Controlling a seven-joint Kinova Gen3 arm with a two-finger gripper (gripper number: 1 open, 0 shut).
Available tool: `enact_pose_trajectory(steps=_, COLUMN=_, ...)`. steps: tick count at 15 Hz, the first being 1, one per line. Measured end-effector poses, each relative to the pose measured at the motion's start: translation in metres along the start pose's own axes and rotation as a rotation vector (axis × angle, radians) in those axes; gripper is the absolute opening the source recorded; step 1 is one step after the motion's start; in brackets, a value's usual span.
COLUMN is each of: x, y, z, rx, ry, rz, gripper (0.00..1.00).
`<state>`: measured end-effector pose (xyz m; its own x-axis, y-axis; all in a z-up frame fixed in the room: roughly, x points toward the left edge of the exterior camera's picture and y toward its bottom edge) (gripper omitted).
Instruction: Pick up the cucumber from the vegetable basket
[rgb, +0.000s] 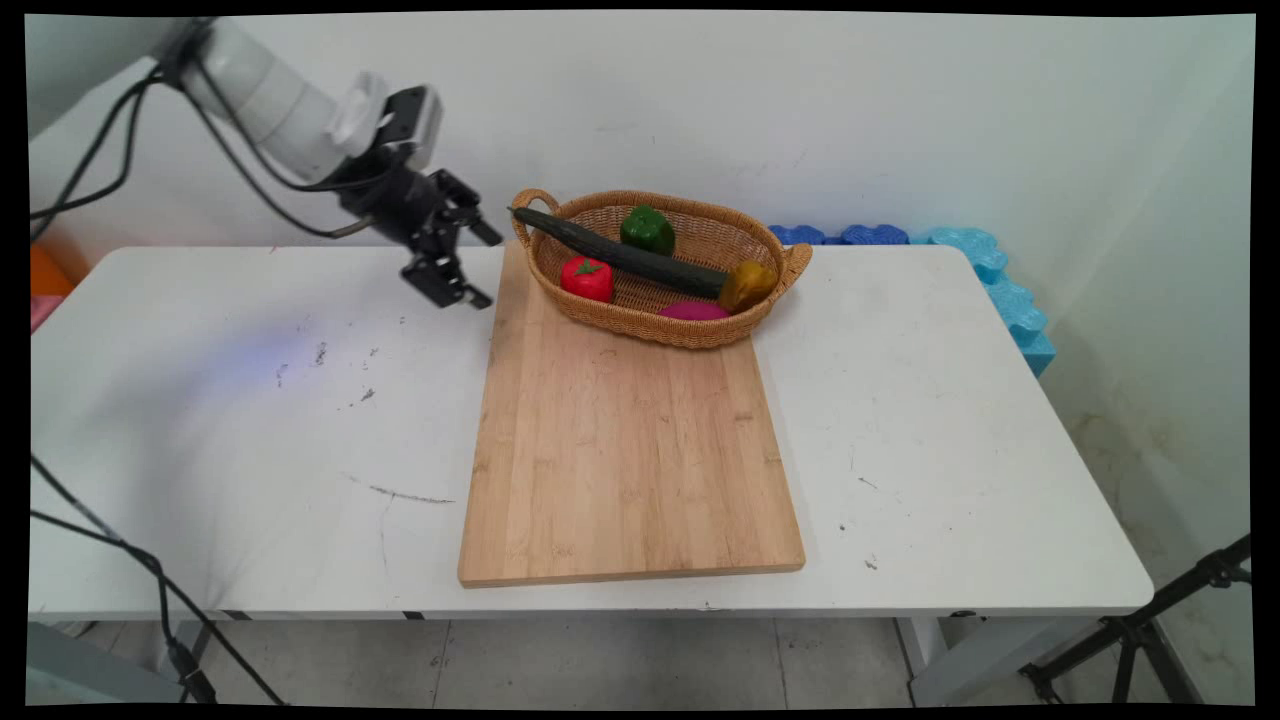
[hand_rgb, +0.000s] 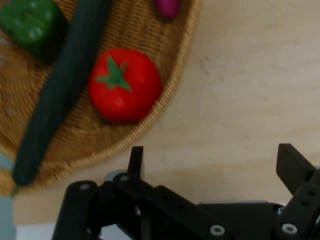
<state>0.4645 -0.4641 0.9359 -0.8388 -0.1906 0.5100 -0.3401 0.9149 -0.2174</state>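
Observation:
My gripper is going to grab the dark green cucumber by its middle (rgb: 619, 254) next, to move it from the basket to the cutting board (rgb: 630, 450).
My gripper (rgb: 484, 268) hangs open and empty above the table, just left of a wicker basket (rgb: 640, 320) and the far left corner of a wooden cutting board (rgb: 630, 450). The basket rests on the board's far end. Across the basket lies a long dark cucumber (rgb: 620, 254), with a red tomato (rgb: 587, 278), a green pepper (rgb: 647, 229), a yellow-brown vegetable (rgb: 747, 285) and a magenta one (rgb: 692, 311) around it. In the hand view my gripper (hand_rgb: 212, 165) is over the board, the tomato (hand_rgb: 125, 85) nearest it, the cucumber (hand_rgb: 60, 90) and green pepper (hand_rgb: 32, 25) beyond.
The white table (rgb: 250, 430) carries scuff marks on its left half. Blue foam pieces (rgb: 960, 260) lie along the wall behind the table's far right corner. Black cables hang at the left. A tripod leg (rgb: 1140, 630) stands at the lower right.

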Motion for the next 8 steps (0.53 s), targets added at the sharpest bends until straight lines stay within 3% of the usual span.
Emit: enact_pose_trajectory(steps=8, x=0.064, y=-0.033, z=0.055, rx=0.069, ry=0.011, rz=0.039, gripper=1.0)
